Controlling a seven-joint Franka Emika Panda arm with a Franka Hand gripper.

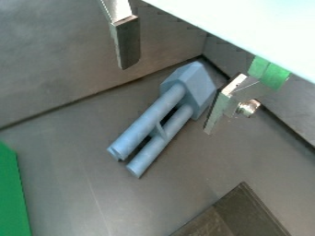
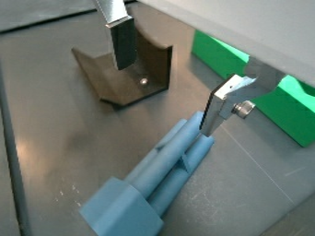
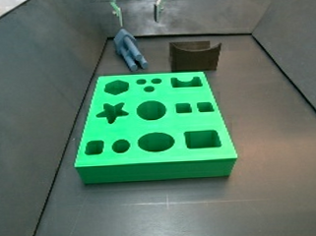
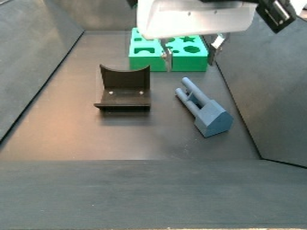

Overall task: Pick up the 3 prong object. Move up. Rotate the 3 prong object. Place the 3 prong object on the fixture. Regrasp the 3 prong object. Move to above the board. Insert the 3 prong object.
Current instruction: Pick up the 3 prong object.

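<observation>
I should next grab the 3 prong object's parallel prongs to rotate it and place it on the fixture.
The 3 prong object is a blue-grey piece of parallel bars with a block at one end. It lies flat on the dark floor beside the fixture and is visible in both side views. My gripper hangs open above it, one finger well clear and the second finger close beside the bars. Nothing is held between the fingers. The fixture stands empty. The green board lies apart from both.
Grey walls enclose the floor on the sides and at the back. The board has several shaped cut-outs, all empty. Its edge lies close beyond the gripper. The white gripper body hides part of the far end.
</observation>
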